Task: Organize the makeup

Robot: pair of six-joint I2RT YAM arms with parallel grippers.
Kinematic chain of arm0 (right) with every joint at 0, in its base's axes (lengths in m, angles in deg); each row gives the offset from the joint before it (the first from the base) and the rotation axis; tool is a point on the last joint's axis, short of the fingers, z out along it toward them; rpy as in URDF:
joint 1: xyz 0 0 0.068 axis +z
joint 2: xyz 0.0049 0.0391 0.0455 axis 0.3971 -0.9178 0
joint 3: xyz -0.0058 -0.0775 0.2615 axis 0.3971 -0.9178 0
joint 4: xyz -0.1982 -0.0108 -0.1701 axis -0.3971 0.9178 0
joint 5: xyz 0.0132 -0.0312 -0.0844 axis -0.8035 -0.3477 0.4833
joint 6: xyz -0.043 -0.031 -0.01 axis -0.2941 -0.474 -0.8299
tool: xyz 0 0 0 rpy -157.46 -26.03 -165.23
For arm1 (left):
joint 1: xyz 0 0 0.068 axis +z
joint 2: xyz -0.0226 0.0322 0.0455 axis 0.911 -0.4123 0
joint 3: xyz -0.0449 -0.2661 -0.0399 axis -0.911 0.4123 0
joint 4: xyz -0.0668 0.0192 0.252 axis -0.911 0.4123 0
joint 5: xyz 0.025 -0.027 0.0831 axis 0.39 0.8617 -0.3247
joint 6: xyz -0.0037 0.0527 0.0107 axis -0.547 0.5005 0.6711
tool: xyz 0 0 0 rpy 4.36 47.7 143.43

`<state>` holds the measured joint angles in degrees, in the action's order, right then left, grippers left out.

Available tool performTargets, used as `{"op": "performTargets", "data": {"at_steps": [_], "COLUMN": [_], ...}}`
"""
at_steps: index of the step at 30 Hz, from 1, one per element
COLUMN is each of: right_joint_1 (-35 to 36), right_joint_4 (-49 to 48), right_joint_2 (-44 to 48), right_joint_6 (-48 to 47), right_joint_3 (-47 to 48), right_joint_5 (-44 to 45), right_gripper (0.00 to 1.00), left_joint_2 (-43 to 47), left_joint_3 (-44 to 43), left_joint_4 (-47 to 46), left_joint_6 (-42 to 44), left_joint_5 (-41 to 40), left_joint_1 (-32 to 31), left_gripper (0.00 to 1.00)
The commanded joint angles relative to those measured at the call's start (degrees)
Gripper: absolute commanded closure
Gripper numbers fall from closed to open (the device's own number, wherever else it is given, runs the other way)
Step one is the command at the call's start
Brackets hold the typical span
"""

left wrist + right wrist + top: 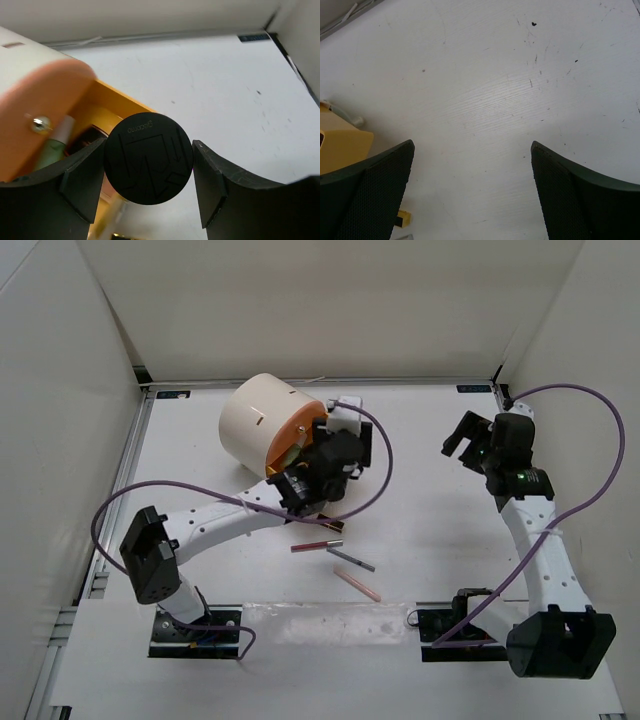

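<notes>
My left gripper should move the compact about 4 cm to the left and lower it about 5 cm before opening: it hangs partly past the opening, so if I opened now, the compact would come down at the orange edge.
My left gripper (312, 472) is shut on the black round compact (148, 158), held on edge right at the orange front (112, 102) of the big cream cylinder (258, 423). A mint tube (54, 149) shows inside that opening. Three thin pencils lie on the table below the left gripper: a pink one (317, 546), a grey one (352, 560) and a peach one (357, 586). My right gripper (466, 436) is open and empty above bare table (485, 100) at the right. The square compacts, sponges and brush are out of view.
The cylinder lies on its side at the back left, with a blurred peach flap (45, 110) beside the opening. White walls (330, 300) enclose the table on three sides. Purple cables (375, 475) loop from both arms. The orange front's edge (340, 145) shows left in the right wrist view.
</notes>
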<state>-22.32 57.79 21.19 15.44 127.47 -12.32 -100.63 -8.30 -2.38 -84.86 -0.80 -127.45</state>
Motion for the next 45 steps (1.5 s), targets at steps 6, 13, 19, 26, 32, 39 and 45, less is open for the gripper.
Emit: {"op": "performTargets", "data": {"at_steps": [6, 13, 19, 26, 32, 39, 45], "right_joint_1": [-0.38, -0.38, -0.38, 0.32, 3.04, 21.82, 27.74], "right_joint_4": [-1.79, -0.03, 0.67, 1.37, 0.85, 4.36, 3.84], "right_joint_2": [-1.98, -2.33, -1.28, 0.83, 2.59, -3.73, -10.59], "right_joint_6": [-1.11, -1.82, -2.7, -5.68, -16.56, -28.7, -31.61], "right_joint_3": [1.85, 2.82, 2.91, 2.91, 2.29, 2.65, 1.86], "right_joint_5": [-3.77, -3.95, -7.01, -14.14, -27.05, -23.66, -21.53], "right_gripper": [0.01, 0.01, 0.01, 0.01, 0.01, 0.01, 0.09], "left_joint_2": [0.19, -0.87, -1.4, 0.27, 3.52, 1.42, -6.48], "left_joint_3": [0.54, 1.16, 0.19, -3.23, -13.59, -27.13, -33.29], "left_joint_4": [2.63, 5.27, 8.08, 10.71, 15.63, 25.82, 30.22], "left_joint_6": [-1.91, -4.03, -5.35, -2.38, 7.02, 10.99, 12.92], "left_joint_5": [3.5, 6.14, 7.81, 7.46, 12.72, 35.82, 66.3], "left_joint_1": [8.53, 10.47, 10.74, 10.82, 12.05, 33.64, 56.94], "left_gripper": [0.41, 0.34, 0.11, 0.02, 0.02, 0.02, 0.02]}}
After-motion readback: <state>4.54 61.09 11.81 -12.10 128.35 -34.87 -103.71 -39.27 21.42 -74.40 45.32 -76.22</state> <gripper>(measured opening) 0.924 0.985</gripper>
